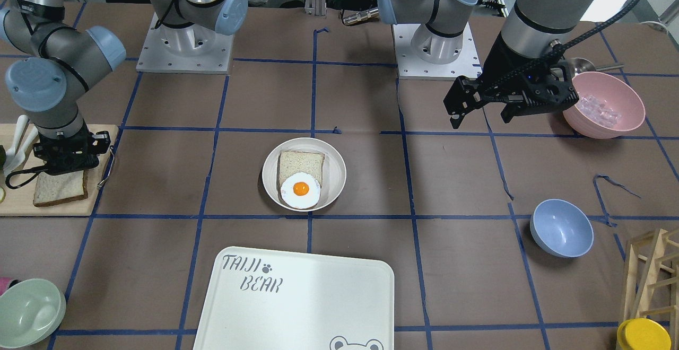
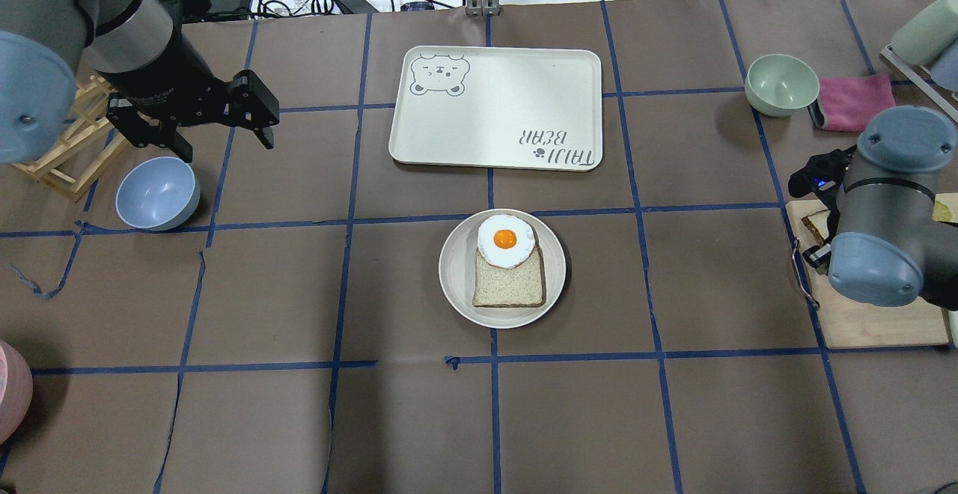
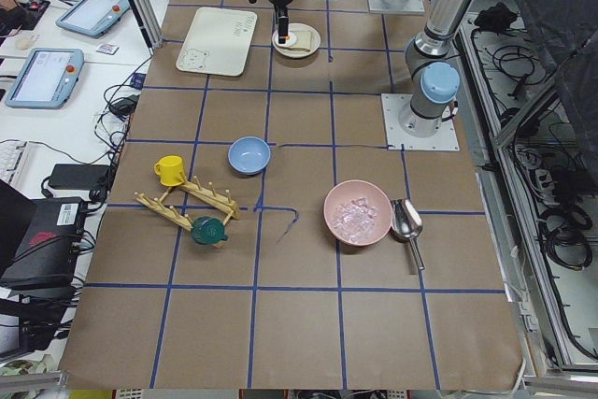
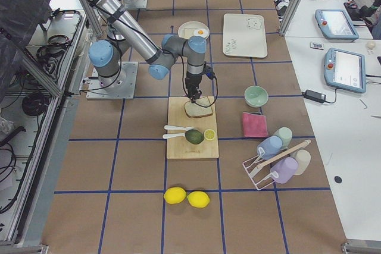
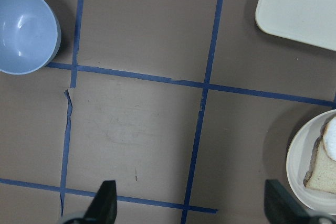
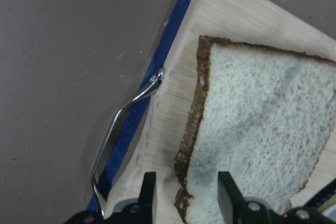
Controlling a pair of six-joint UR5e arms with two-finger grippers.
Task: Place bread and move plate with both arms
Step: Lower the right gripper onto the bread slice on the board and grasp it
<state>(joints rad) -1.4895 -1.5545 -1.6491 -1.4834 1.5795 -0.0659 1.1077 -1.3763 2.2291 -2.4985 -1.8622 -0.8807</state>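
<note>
The robot's right gripper needs to lay the bread over the fried egg [image 1: 301, 189], so it should next grab the slice by its dark crust edge [image 1: 85, 185].
The bread [image 6: 257, 119], a slice with a dark brown crust, lies flat on a wooden cutting board [image 1: 93, 201] and also shows in the front view [image 1: 58, 188]. My right gripper [image 6: 187, 195] is down on it, partly open. One finger is on the board beside the crust and the other is over the crumb. In the front view this gripper [image 1: 62, 172] stands over the slice's far edge. The round white plate [image 1: 334, 164] sits mid-table and holds a paler slice with a fried egg [image 1: 301, 189]. My left gripper [image 1: 480, 119] hovers open and empty, well away from the plate [image 5: 299, 161].
The white "TAIJI BEAR" tray [image 1: 297, 297] lies just beyond the plate. A blue bowl [image 1: 561, 228] and a pink bowl [image 1: 604, 105] are near the left arm. A green bowl [image 1: 29, 313] and a wooden rack [image 1: 652, 276] stand at the corners. The board has a metal handle [image 6: 121, 124].
</note>
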